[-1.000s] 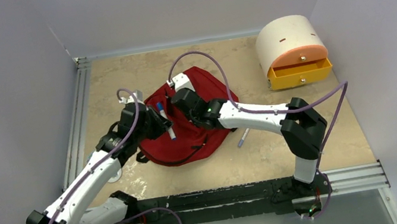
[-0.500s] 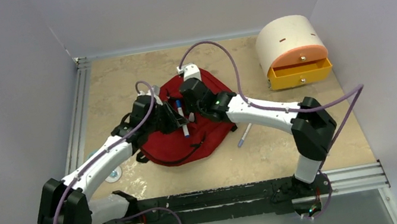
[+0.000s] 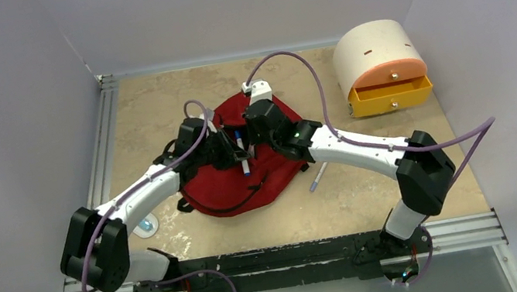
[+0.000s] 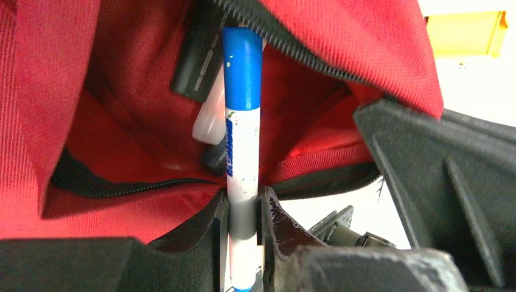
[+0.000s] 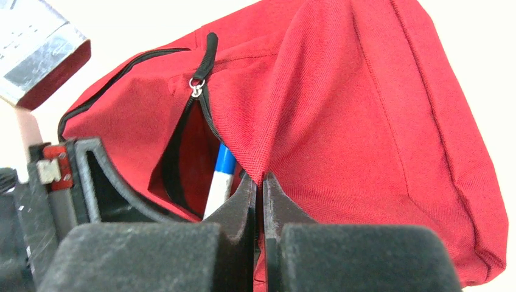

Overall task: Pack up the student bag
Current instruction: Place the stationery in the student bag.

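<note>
The marker juts with its rear end (image 3: 247,172) past the front pocket's lower zipper edge, so that end moves in, before my left gripper releases it.
The dark red student bag (image 3: 234,185) lies on the table's middle. My left gripper (image 3: 234,150) is shut on a white marker with a blue cap (image 4: 243,131), whose cap end points into the bag's open front pocket (image 4: 146,128). Other pens (image 4: 201,67) lie inside that pocket. My right gripper (image 3: 252,133) is shut on the red fabric edge (image 5: 263,164) of the pocket and holds it lifted open. The marker (image 5: 220,176) also shows in the right wrist view, beside the zipper pull (image 5: 196,88).
A cream-and-orange drawer box (image 3: 379,64) with its yellow drawer pulled out stands at the back right. A pen (image 3: 317,177) lies on the table right of the bag. A small round object (image 3: 146,226) lies left of the bag. Walls close the left, back and right.
The left gripper has moved right and down over the bag, and the right gripper has risen. The left gripper has carried the marker to the pocket opening, which the right gripper keeps lifted.
</note>
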`<state>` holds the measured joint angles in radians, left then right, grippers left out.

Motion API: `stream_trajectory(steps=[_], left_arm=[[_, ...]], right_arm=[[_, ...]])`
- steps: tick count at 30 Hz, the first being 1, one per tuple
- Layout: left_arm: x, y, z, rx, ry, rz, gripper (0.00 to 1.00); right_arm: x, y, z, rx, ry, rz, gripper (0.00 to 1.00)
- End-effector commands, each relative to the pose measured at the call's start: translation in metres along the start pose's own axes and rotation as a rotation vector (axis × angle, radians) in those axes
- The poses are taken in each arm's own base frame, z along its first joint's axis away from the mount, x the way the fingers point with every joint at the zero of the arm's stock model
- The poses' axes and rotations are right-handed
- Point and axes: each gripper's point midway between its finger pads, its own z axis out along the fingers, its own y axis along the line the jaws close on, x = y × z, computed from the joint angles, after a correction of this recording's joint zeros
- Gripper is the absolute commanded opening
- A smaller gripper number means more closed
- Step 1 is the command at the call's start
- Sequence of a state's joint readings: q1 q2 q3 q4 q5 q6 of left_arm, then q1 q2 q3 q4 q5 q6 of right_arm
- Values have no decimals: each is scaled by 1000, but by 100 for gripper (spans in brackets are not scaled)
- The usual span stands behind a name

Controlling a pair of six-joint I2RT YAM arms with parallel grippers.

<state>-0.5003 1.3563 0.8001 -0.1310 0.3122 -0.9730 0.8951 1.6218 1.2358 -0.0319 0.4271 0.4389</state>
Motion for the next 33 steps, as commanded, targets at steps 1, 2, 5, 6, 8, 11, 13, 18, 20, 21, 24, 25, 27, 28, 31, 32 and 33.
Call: stream_trajectory(steps=[1,2,5,6,8,11,13,18,20,21,24,25,27,28,31,32,33], left_arm=[[-36,-38,0,119,-61,71,0],[-39,-38,3,121,-59,77,0],[-52,-41,9,124,-68,91,0],[-57,-41,11,126,-72,94,0],[-66,-42,15,135,-81,104,0],[-79,-44,21,140,-90,121,0],[-85,-45,27,138,-91,134,0],[-94,-53,42,187,-99,163,0],[-96,-52,48,189,-96,171,3],[-96,-51,50,186,-95,175,10],[-97,-47,52,168,-96,182,28],[-98,-46,51,162,-98,186,33],[-98,-46,49,155,-102,192,39],[-98,-45,48,149,-105,195,41],[-99,-44,43,133,-115,204,45],[-99,-43,41,125,-118,207,46],[-101,-44,39,123,-128,215,46]], right_arm=[[-52,18,-19,-87,-149,91,0],[-51,19,-19,-90,-147,93,0],[-50,21,-20,-107,-144,100,0],[-50,22,-21,-112,-143,103,0],[-48,23,-22,-125,-140,110,0],[-47,25,-24,-142,-136,123,0],[-44,27,-24,-153,-130,135,0],[-41,31,-23,-174,-120,155,0],[-40,32,-23,-179,-116,158,0],[-40,33,-23,-181,-114,160,0],[-38,34,-23,-186,-109,161,0],[-38,34,-23,-188,-108,162,0],[-36,34,-22,-188,-102,162,0],[-35,34,-22,-190,-101,162,0],[-33,34,-21,-190,-96,163,0],[-32,34,-21,-189,-95,163,0],[-32,34,-21,-189,-94,166,0]])
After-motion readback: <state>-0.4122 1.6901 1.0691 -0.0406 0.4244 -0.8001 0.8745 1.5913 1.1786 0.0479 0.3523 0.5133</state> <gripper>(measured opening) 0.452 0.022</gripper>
